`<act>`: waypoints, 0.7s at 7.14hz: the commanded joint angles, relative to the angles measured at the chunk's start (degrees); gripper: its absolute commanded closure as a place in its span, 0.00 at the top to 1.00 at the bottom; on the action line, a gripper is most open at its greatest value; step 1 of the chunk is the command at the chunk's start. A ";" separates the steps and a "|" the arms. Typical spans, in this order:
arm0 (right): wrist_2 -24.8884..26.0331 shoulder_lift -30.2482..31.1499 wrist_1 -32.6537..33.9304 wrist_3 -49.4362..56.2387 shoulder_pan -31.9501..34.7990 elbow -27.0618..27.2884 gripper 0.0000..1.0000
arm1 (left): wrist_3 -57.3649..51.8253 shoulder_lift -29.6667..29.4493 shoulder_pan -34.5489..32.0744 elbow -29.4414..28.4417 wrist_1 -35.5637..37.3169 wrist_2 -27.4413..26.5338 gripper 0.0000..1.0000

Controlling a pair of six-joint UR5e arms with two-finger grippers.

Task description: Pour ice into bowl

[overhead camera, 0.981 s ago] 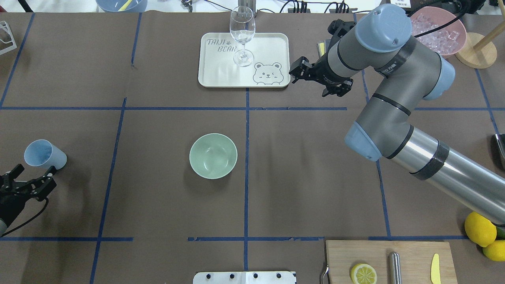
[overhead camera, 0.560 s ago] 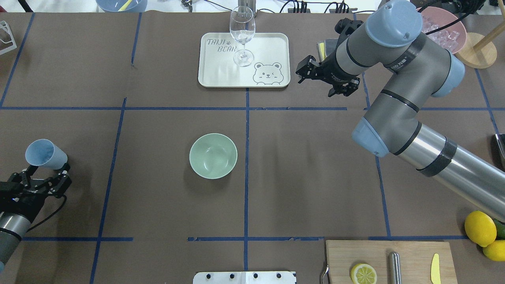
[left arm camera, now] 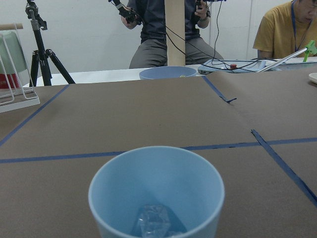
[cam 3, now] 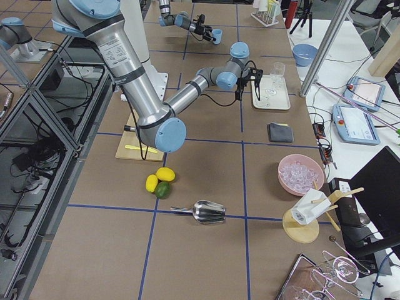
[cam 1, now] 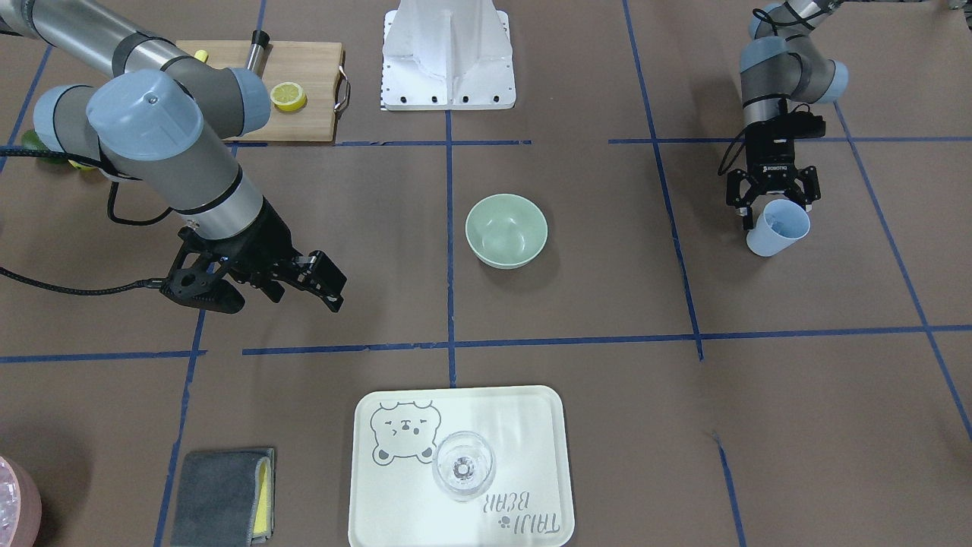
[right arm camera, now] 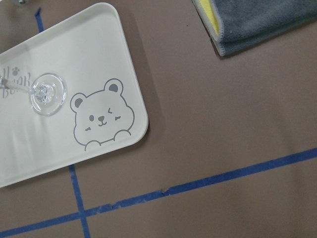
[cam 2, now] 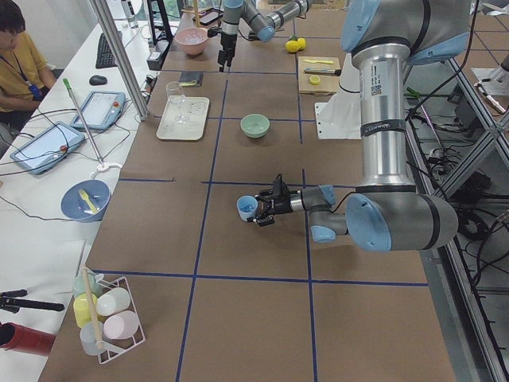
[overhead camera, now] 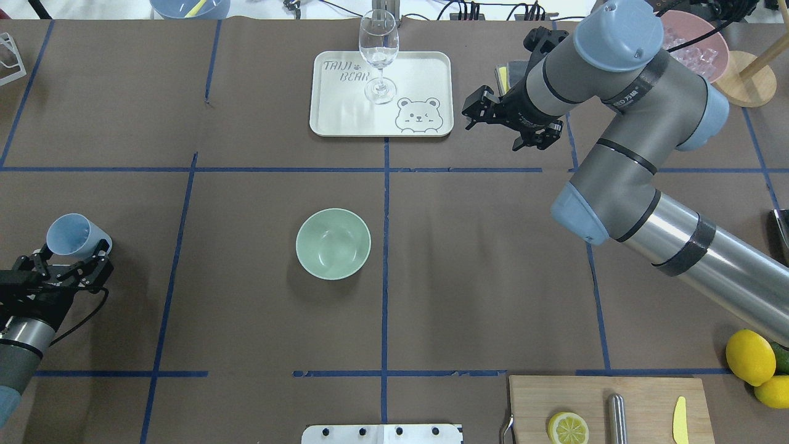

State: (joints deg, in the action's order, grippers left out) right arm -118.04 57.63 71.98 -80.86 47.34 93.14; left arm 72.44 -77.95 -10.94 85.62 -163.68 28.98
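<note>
My left gripper grabs the light blue cup by its side (cam 1: 767,241) next, so the cup's rim stays free to pour ice into the bowl (cam 1: 506,232).
The pale sage-green bowl (overhead camera: 333,243) stands empty at mid-table and also shows in the front view (cam 1: 506,230). A light blue cup (overhead camera: 79,235) stands far to its left. It holds a little clear ice (left arm camera: 156,220), seen in the left wrist view. My left gripper (overhead camera: 71,256) is open, with its fingers on either side of the cup's lower part; it also shows in the front view (cam 1: 774,203). My right gripper (overhead camera: 502,128) is open and empty. It hovers between the tray and the grey cloth, far from the bowl.
A cream bear tray (overhead camera: 425,68) with a wine glass (overhead camera: 378,55) lies at the back. A pink container of ice cubes (cam 3: 300,174) is at the back right, with a grey cloth (cam 1: 220,495) near it. A cutting board (overhead camera: 641,401) with a lemon slice (overhead camera: 568,427), lemons (overhead camera: 749,357) and a metal scoop (cam 3: 209,211) are near the robot's right.
My left gripper has moved forward until its fingers flank the light blue cup, which shifted slightly. My right arm has drawn a little to the right, away from the tray.
</note>
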 commanded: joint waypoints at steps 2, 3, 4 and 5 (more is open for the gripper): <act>0.01 0.03 0.00 0.00 -0.06 0.02 1.00 | 0.42 -1.32 -0.75 -1.50 0.12 0.11 0.99; 0.01 0.03 0.00 0.00 -0.06 0.11 1.00 | 0.51 -1.32 -1.19 -2.30 0.12 0.55 0.99; 0.18 -0.06 0.09 0.00 -0.14 0.02 1.00 | 0.42 -1.32 -1.63 -2.39 0.12 0.72 0.99; 0.18 -0.06 0.18 0.00 -0.14 0.02 1.00 | 0.42 -1.58 -1.55 -2.39 0.12 0.73 0.99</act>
State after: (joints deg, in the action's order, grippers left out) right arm -117.92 57.61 72.06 -80.86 47.23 93.19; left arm 72.87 -79.32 -12.36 83.38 -163.56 29.60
